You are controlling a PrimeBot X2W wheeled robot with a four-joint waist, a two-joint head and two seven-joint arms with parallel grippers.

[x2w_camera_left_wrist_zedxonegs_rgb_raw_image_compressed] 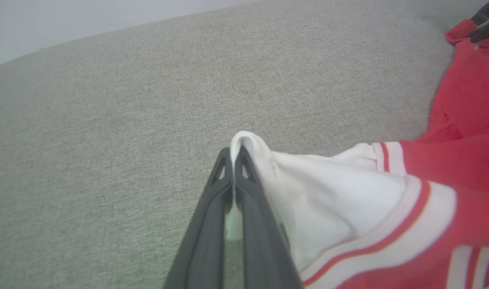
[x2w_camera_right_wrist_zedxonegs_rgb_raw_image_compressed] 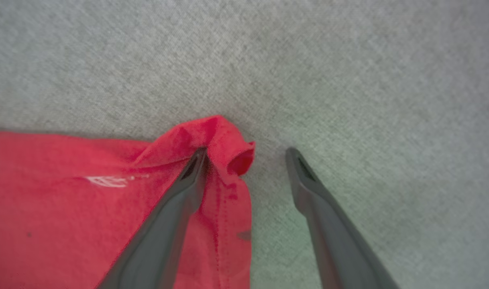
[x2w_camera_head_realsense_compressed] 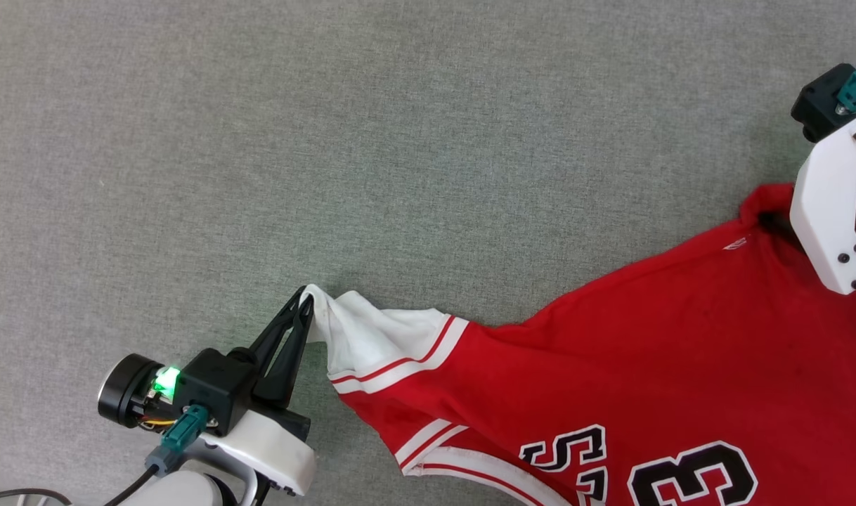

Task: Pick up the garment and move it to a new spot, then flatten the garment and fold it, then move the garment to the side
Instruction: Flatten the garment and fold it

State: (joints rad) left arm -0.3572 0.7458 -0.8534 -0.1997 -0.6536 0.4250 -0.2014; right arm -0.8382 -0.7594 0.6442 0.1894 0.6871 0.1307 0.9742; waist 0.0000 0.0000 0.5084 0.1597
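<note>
My right gripper picks up the garment by its red hem corner (x2w_camera_head_realsense_compressed: 764,201) next, which stands up in a heap while the garment's red body (x2w_camera_head_realsense_compressed: 653,337) lies flat.
The garment (x2w_camera_head_realsense_compressed: 667,330), a red jersey with white sleeves and black "23" lettering, lies spread on the grey fabric surface at the right. My left gripper (x2w_camera_head_realsense_compressed: 304,299) is shut on the tip of its white sleeve (x2w_camera_left_wrist_zedxonegs_rgb_raw_image_compressed: 329,188), pinching a fold of cloth (x2w_camera_left_wrist_zedxonegs_rgb_raw_image_compressed: 244,140) between the dark fingers. My right gripper (x2w_camera_right_wrist_zedxonegs_rgb_raw_image_compressed: 246,154) stands open over a bunched red corner (x2w_camera_right_wrist_zedxonegs_rgb_raw_image_compressed: 224,140) of the garment; one finger (x2w_camera_right_wrist_zedxonegs_rgb_raw_image_compressed: 188,180) rests on the red cloth, the other finger (x2w_camera_right_wrist_zedxonegs_rgb_raw_image_compressed: 308,184) over bare grey surface. In the head view the right arm's white housing (x2w_camera_head_realsense_compressed: 832,204) is just right of that corner.
Grey woven surface (x2w_camera_head_realsense_compressed: 329,140) stretches wide to the left and top of the head view. A pale wall (x2w_camera_left_wrist_zedxonegs_rgb_raw_image_compressed: 47,24) shows beyond its far edge in the left wrist view. A black cable (x2w_camera_head_realsense_compressed: 20,495) lies at the lower left.
</note>
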